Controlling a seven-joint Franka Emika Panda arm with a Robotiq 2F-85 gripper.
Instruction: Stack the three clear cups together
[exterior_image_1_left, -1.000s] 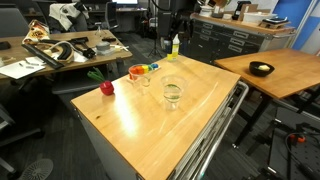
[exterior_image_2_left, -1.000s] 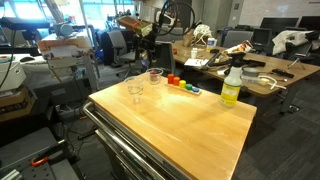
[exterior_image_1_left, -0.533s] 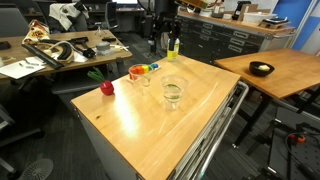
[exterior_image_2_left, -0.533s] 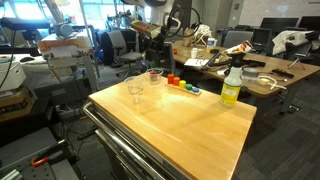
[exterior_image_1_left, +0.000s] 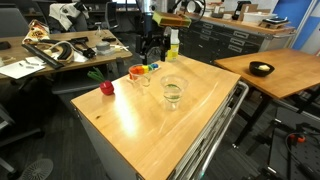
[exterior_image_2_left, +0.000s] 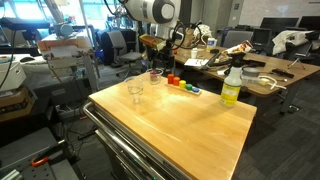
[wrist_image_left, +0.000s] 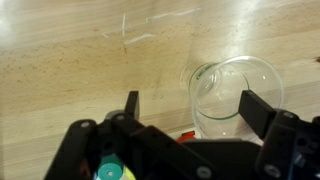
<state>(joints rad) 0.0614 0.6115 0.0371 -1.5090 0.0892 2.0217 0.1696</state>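
Observation:
The far cup's near side (wrist_image_left: 197, 94) is lined up between my gripper's fingers, but the cup's rim is below them. My gripper needs to go lower before it closes on the cup's side, since it would miss now.
A clear cup (wrist_image_left: 236, 93) stands upright on the wooden table, seen from above in the wrist view. My gripper (wrist_image_left: 192, 108) is open above it, and the cup lies toward one finger. In both exterior views the gripper (exterior_image_1_left: 151, 54) (exterior_image_2_left: 155, 60) hangs just above the far cup (exterior_image_1_left: 144, 77) (exterior_image_2_left: 155, 75). Another clear cup (exterior_image_1_left: 172, 92) (exterior_image_2_left: 135, 88) stands apart, nearer the table's middle. I cannot make out a third cup.
Small coloured blocks (exterior_image_1_left: 151, 68) (exterior_image_2_left: 181, 84) lie beside the far cup. A red object (exterior_image_1_left: 106, 88) sits near the table edge. A yellow-green bottle (exterior_image_1_left: 172, 45) (exterior_image_2_left: 231, 88) stands on the table. A black bowl (exterior_image_1_left: 261, 69) rests on a neighbouring table.
The arm has come down over the far cup. The cups have not moved.

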